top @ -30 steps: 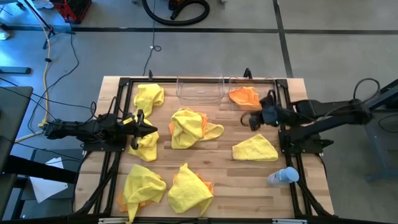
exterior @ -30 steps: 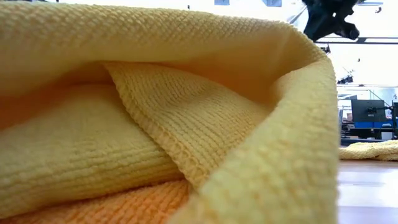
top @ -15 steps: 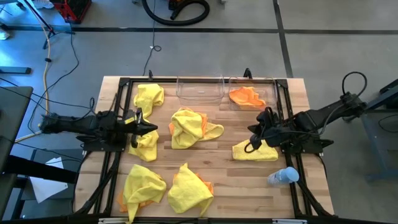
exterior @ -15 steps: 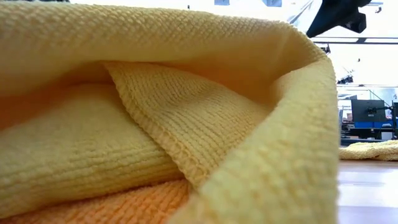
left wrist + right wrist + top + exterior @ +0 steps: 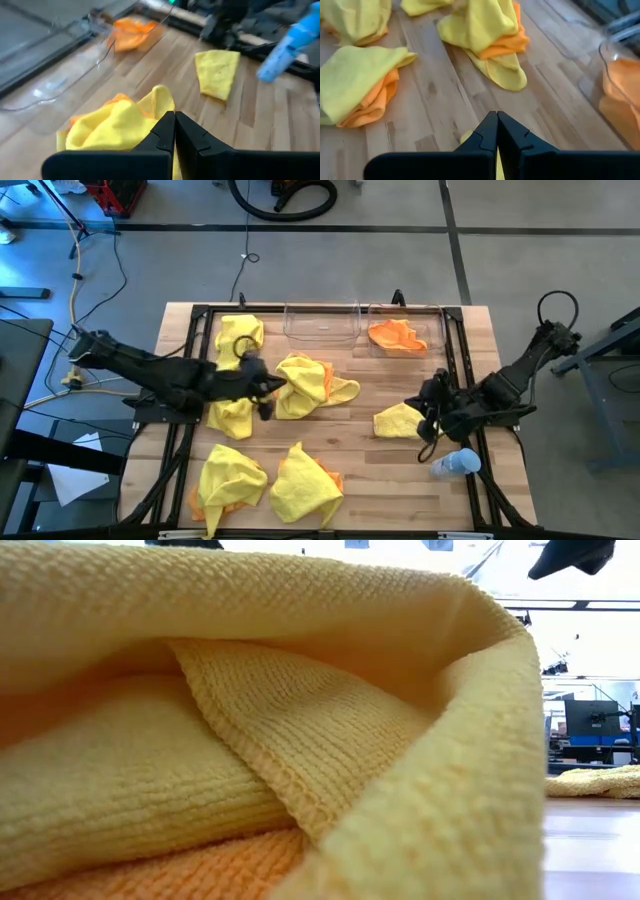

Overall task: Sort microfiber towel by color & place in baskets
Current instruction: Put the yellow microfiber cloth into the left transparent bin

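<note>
The left gripper next needs to grab the yellow towel by its crumpled fold, so that it can sort the towel into the bare clear basket.
Several yellow and orange towels lie crumpled on the wooden table. A yellow-over-orange pile sits mid-table, and a lone yellow towel lies to its right. My left gripper is shut and hovers at that pile's left edge; the pile shows in the lower left of its wrist view. My right gripper is shut above the lone towel's right part, with a sliver of yellow beside its fingers. Two clear baskets stand at the far edge. The left one holds nothing, and the right one holds an orange towel.
More towels lie at the far left, left, near left and near middle. A small clear bottle lies near the right rail, just on the near side of my right gripper. A yellow towel fills the low view.
My right gripper has moved from beside the right basket toward the table's near edge and now stands over the lone yellow towel. My left gripper has moved toward the table's right, from the left yellow towel to the middle pile. No towel has moved.
</note>
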`<state>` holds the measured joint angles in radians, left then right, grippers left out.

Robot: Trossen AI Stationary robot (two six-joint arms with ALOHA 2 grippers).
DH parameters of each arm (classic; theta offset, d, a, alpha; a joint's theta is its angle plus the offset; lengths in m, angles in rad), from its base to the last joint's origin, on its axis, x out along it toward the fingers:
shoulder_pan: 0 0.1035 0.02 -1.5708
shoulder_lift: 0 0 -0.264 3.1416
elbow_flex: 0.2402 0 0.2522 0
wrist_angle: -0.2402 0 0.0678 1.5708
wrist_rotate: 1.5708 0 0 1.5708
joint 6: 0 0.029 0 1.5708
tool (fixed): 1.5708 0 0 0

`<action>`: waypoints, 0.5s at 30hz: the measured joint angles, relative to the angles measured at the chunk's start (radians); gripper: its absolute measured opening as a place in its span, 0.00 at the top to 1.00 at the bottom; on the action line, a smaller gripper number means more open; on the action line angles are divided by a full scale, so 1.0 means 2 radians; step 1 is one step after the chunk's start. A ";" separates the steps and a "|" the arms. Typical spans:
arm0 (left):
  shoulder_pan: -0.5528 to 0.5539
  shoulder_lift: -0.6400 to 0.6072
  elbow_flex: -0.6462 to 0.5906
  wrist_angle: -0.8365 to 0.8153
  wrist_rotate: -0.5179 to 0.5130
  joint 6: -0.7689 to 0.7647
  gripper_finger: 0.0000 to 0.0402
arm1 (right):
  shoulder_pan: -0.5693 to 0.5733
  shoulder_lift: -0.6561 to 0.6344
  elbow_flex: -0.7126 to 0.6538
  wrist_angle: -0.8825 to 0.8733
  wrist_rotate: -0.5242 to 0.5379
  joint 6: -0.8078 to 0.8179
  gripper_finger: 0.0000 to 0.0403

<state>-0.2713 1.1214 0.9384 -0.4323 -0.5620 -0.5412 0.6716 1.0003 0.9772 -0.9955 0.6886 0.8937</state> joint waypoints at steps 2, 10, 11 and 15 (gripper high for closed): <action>0.003 0.032 0.039 -0.039 -0.001 -0.031 1.00 | 0.012 -0.007 -0.019 0.029 0.004 -0.013 1.00; 0.028 0.104 0.101 -0.063 0.016 -0.117 0.99 | 0.018 -0.082 -0.167 0.245 -0.041 -0.066 1.00; 0.034 0.108 0.103 -0.066 0.025 -0.137 0.97 | 0.018 -0.092 -0.182 0.265 -0.040 -0.070 1.00; 0.056 0.120 0.104 -0.078 0.053 -0.191 0.88 | 0.017 -0.137 -0.223 0.286 -0.049 -0.079 1.00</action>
<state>-0.1596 1.3616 1.1473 -0.5874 -0.4558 -0.9227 0.7048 0.7273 0.5308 -0.4240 0.5910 0.7358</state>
